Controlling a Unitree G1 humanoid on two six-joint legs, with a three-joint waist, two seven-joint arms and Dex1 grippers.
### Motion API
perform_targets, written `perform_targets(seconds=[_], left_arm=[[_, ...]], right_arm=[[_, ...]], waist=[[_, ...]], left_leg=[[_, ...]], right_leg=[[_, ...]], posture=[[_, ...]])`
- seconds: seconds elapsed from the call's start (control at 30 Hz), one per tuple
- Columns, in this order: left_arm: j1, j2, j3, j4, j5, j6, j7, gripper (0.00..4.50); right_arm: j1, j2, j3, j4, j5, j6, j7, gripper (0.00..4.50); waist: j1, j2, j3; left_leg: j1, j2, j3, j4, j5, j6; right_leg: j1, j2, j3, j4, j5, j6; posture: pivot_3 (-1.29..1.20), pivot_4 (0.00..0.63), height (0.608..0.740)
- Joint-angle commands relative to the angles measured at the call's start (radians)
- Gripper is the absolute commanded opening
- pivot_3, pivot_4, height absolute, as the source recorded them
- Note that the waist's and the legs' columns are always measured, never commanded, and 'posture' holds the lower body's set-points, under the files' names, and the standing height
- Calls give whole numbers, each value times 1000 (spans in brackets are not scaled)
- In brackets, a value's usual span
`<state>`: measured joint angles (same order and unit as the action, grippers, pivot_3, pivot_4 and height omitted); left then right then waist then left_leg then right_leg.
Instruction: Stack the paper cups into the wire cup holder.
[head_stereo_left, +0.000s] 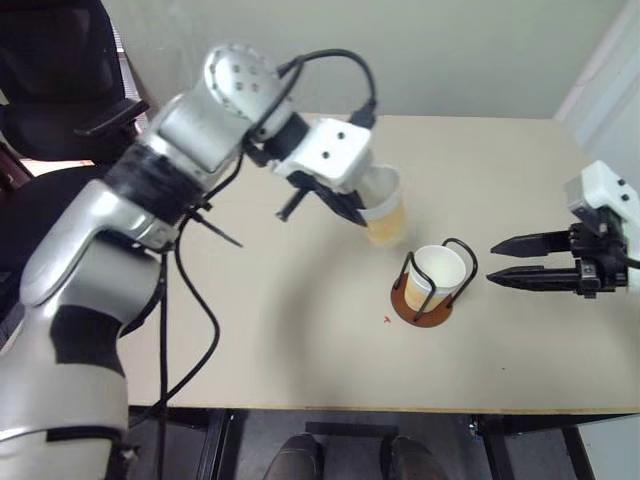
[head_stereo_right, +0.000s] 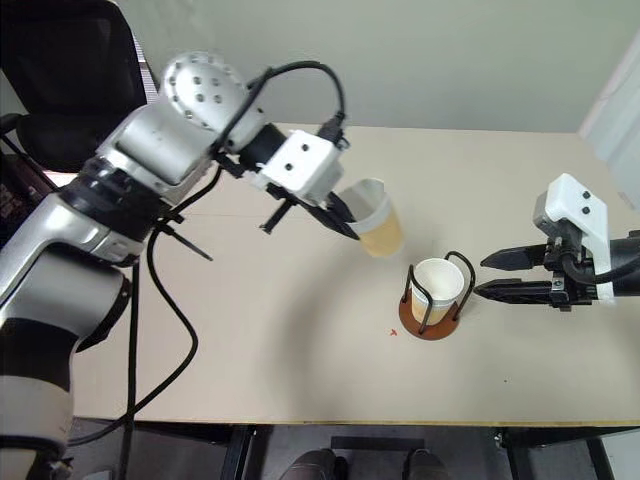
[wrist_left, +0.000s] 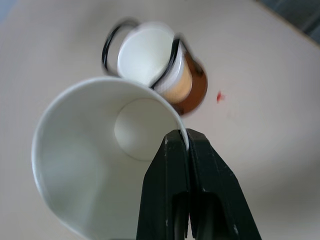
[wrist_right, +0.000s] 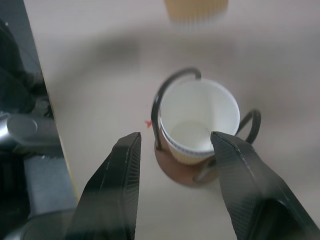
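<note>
The held cup's base (head_stereo_left: 386, 236) (wrist_left: 142, 127) is above and short of the cup in the wire holder. My left gripper should move the held cup toward that cup before it lets go.
A tan paper cup (head_stereo_left: 386, 213) hangs tilted in the air, just behind and to the left of the wire cup holder (head_stereo_left: 414, 311). My left gripper (head_stereo_left: 352, 207) is shut on its rim, one finger inside the cup and one outside, as the left wrist view shows (wrist_left: 186, 137). A second paper cup (head_stereo_left: 440, 271) stands upright inside the holder's black wire loops, on the reddish-brown base. My right gripper (head_stereo_left: 494, 262) hovers open just to the right of the holder, fingers level and pointing at it. In the right wrist view the holder (wrist_right: 174, 173) sits between the open fingers (wrist_right: 125, 170).
The holder stands on a beige table (head_stereo_left: 300, 340), whose front edge (head_stereo_left: 400, 408) is close below it. A small red mark (head_stereo_left: 387, 320) lies left of the base. A black chair (head_stereo_left: 50, 70) stands beyond the table's far left corner. Black cables (head_stereo_left: 205, 330) hang from my left arm.
</note>
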<state>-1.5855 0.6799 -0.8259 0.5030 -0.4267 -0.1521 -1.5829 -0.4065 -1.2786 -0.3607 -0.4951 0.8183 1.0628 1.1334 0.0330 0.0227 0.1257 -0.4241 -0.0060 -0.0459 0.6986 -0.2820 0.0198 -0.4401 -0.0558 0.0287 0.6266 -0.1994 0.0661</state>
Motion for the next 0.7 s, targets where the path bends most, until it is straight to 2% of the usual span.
perform_targets(seconds=[0.03,0.1,0.23,0.4,0.7], left_arm=[[-84,-39,-38,56,-63,-66,-31,23],[-106,-56,-67,86,-83,-96,-31,23],[-170,-153,-97,210,-98,-166,-31,23],[-204,-253,-125,335,-95,-235,-31,23],[-172,-363,-207,426,-58,-311,-31,23]], right_arm=[[35,-7,-165,-78,64,84,-43,2266],[53,-7,-217,-106,97,122,-64,2266],[83,-16,-396,-179,187,263,-99,2266],[133,-3,-559,-250,251,389,-154,2266],[163,-10,-712,-298,353,500,-231,2266]], waist=[[-1,0,0],[-2,0,0],[1,0,1],[4,0,1],[8,0,1]], left_leg=[[0,0,0,0,0,0],[0,0,1,0,0,0],[0,0,1,0,0,0],[0,-1,2,0,-2,0],[-1,-1,4,1,-3,1]], right_leg=[[0,0,0,0,0,0],[0,0,0,0,0,1],[0,0,1,0,0,1],[0,1,1,-1,-1,3],[0,2,2,0,-2,6]], posture=[[0,150,740],[0,150,740],[0,150,740],[0,150,740],[0,150,740]])
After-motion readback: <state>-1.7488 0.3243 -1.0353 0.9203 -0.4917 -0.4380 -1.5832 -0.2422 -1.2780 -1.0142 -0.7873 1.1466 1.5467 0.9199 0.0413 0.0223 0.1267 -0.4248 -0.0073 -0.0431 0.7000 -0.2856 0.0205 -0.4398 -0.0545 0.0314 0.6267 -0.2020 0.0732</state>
